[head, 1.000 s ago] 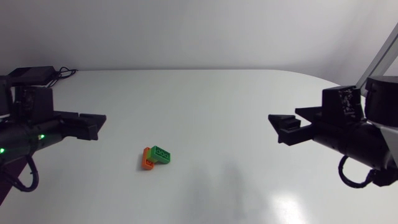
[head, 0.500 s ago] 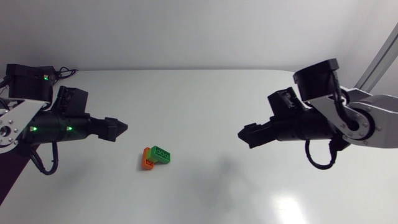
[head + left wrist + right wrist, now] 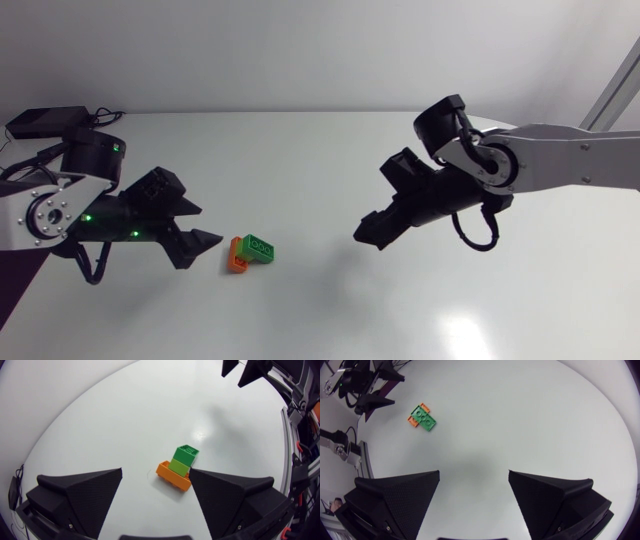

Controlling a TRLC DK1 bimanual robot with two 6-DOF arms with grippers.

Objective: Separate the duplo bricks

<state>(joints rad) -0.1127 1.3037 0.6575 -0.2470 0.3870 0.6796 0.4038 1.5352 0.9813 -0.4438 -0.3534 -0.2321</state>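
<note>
Next, my right gripper grabs the dark green brick by its long sides to separate the duplo bricks.
A green brick [image 3: 259, 247] sits on a lime-green brick, stacked crosswise on an orange brick [image 3: 236, 258] on the white table, left of the middle. My left gripper [image 3: 203, 228] is open just to the left of the bricks, fingers pointing at them. In the left wrist view the green brick, lime-green brick [image 3: 183, 457] and orange brick [image 3: 172, 474] lie just ahead of the open left gripper [image 3: 155, 475], nearer one finger and untouched. My right gripper [image 3: 370, 204] hangs open to the right of the bricks, well apart. From the right wrist view the green brick [image 3: 424, 419] and orange brick [image 3: 412, 421] are far ahead of the right gripper [image 3: 473, 474].
A black box with cables [image 3: 44, 122] rests at the table's back left corner. The white table [image 3: 330, 310] runs bare around the bricks. My right gripper [image 3: 241, 371] shows far beyond the bricks in the left wrist view.
Both arms have swung in from the sides toward the middle. The left gripper has come down close beside the bricks; the right has moved left. The bricks stayed put.
</note>
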